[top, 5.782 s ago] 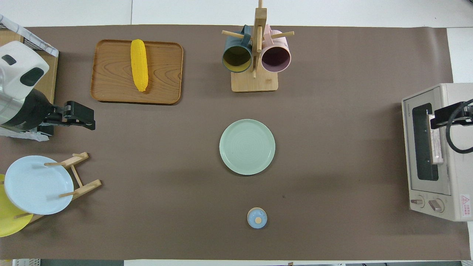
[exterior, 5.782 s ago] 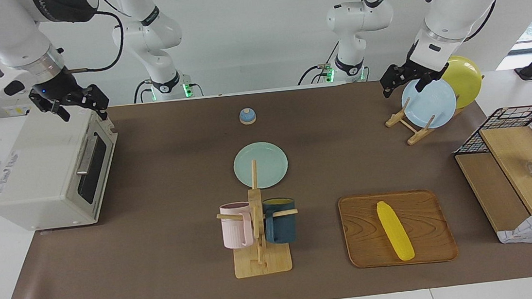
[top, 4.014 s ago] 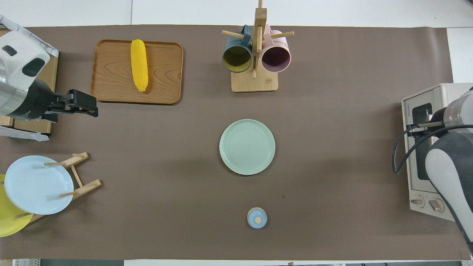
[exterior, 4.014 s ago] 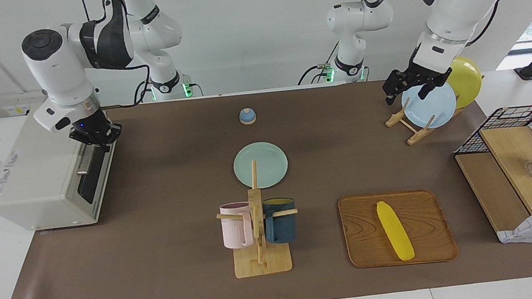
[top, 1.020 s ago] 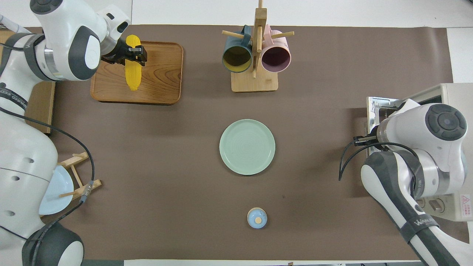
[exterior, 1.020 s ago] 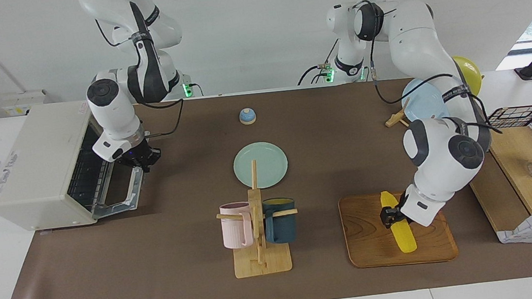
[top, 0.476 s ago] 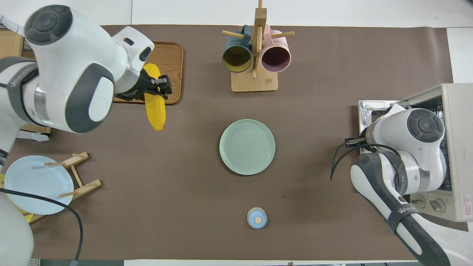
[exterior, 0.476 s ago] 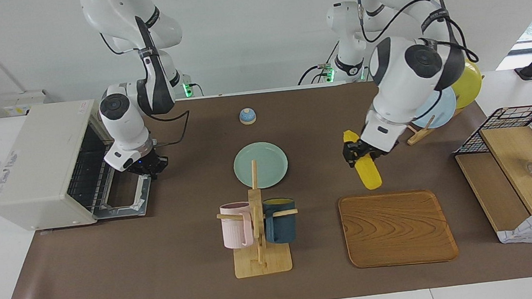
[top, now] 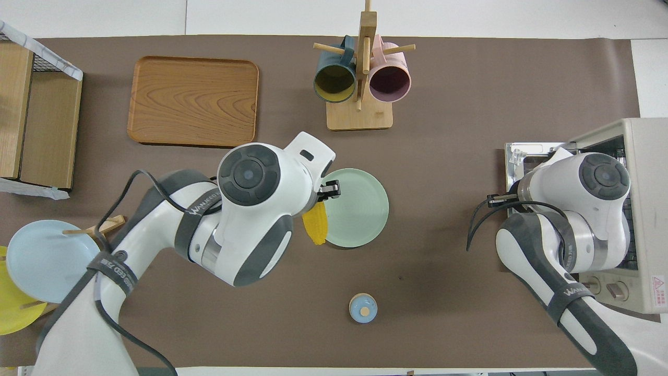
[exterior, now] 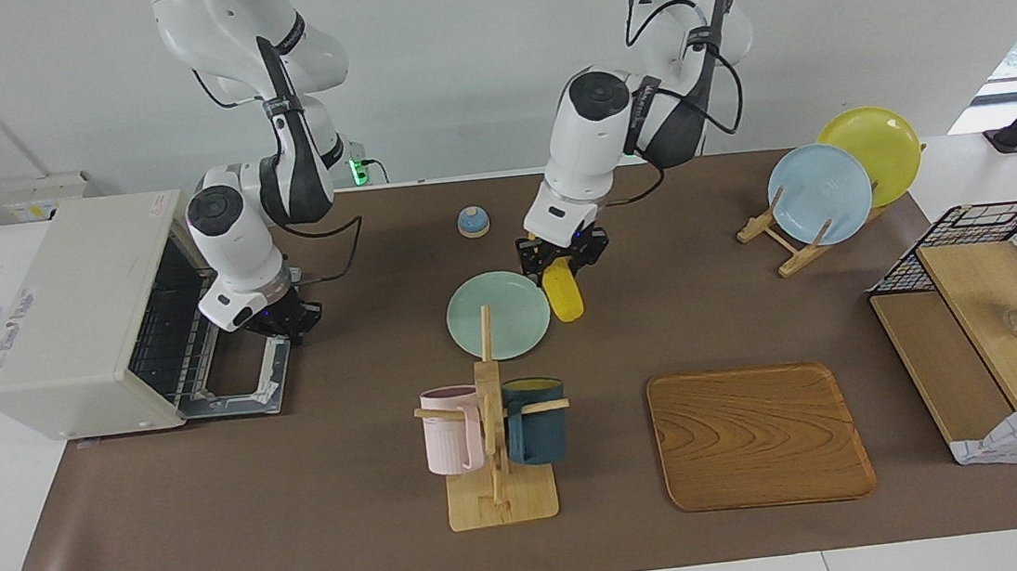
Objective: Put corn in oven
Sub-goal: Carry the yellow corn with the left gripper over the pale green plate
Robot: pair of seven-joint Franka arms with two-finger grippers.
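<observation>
The yellow corn is hanging beside the green plate's edge in the overhead view. My left gripper needs to keep holding the corn and should first lower about 8 cm and move about 7 cm across, over the plate, before it's time to let go.
My left gripper (exterior: 562, 260) is shut on the yellow corn (exterior: 563, 296) and holds it in the air over the edge of the green plate (exterior: 496, 326) at mid-table. In the overhead view the corn (top: 316, 225) sticks out from under the left gripper (top: 325, 194). The off-white oven (exterior: 72, 309) stands at the right arm's end of the table, its door (exterior: 242, 378) dropped flat and its wire rack showing. My right gripper (exterior: 286, 324) sits low at the door's free edge. In the overhead view the oven (top: 647, 136) shows and the right arm hides its gripper.
An empty wooden tray (exterior: 759, 434) lies farther from the robots, toward the left arm's end. A mug rack (exterior: 493, 436) stands just farther than the green plate. A small blue knob (exterior: 473, 222) sits nearer the robots. A plate stand (exterior: 822, 195) and a wire shelf (exterior: 989, 332) are at the left arm's end.
My left gripper has carried the corn from the wooden tray to over the green plate's edge, toward the oven. The right gripper has opened the oven door.
</observation>
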